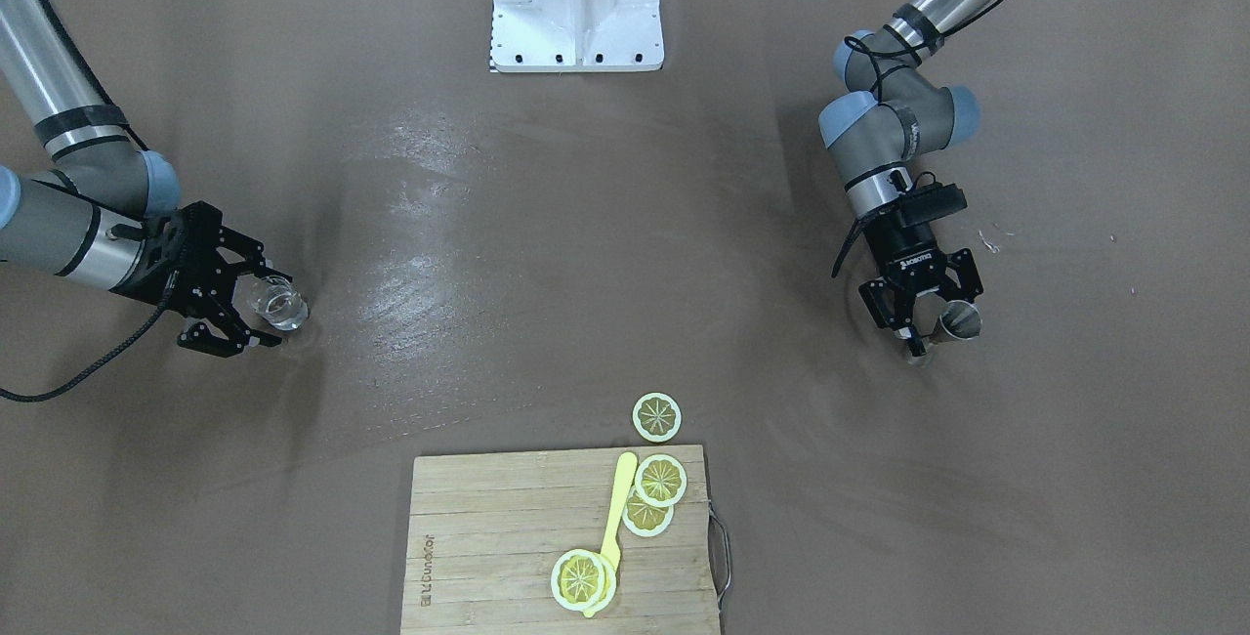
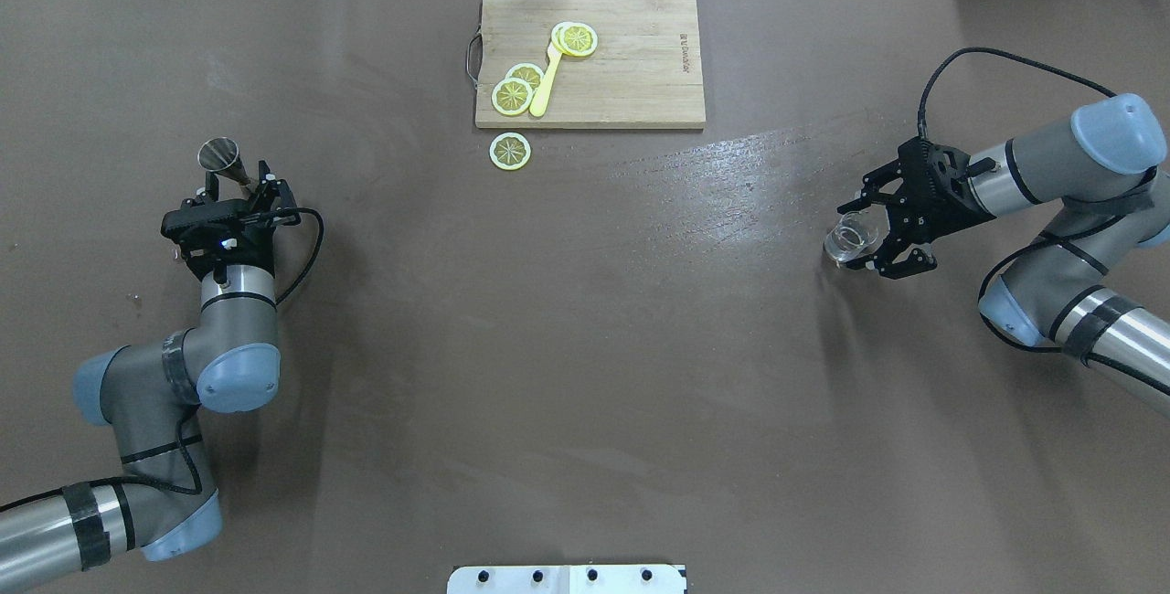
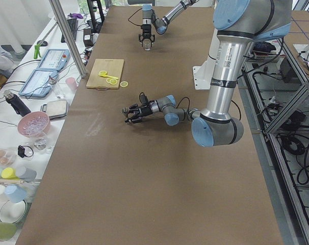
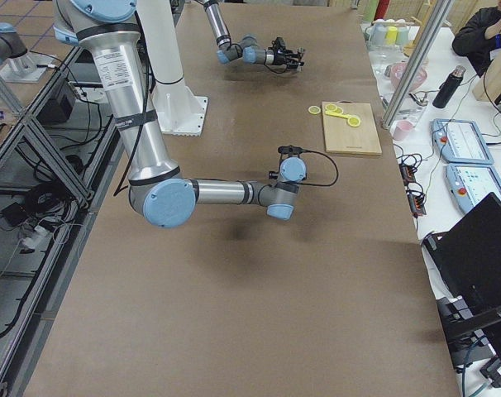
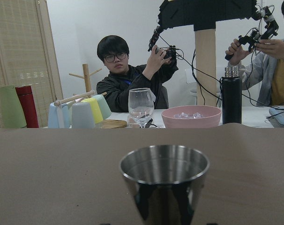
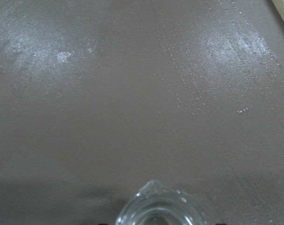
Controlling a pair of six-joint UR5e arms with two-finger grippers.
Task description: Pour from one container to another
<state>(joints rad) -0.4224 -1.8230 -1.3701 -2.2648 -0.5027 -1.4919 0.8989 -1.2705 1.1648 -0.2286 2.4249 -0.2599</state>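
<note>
I next need to grab the clear glass tumbler with my right gripper around the sides of its body (image 1: 276, 309), so the tumbler's rim is left for pouring.
The steel jigger (image 1: 960, 321) (image 2: 219, 155) stands upright on the brown table at the robot's left. My left gripper (image 1: 942, 322) (image 2: 233, 190) is low around it, jaws spread, open. The left wrist view shows the jigger's (image 5: 164, 180) top cone close and centred. The clear glass tumbler (image 1: 278, 305) (image 2: 850, 239) stands on the table at the robot's right. My right gripper (image 1: 273, 311) (image 2: 852, 238) reaches in sideways with a finger on each side of it, open, with a gap showing. Only the tumbler's rim (image 6: 158, 208) appears at the bottom of the right wrist view.
A wooden cutting board (image 2: 631, 73) (image 1: 488, 518) lies at the far middle with lemon slices and a yellow utensil (image 2: 545, 87) on it. One slice (image 2: 509, 151) lies off the board. The white robot base (image 1: 576, 0) sits at the near edge.
</note>
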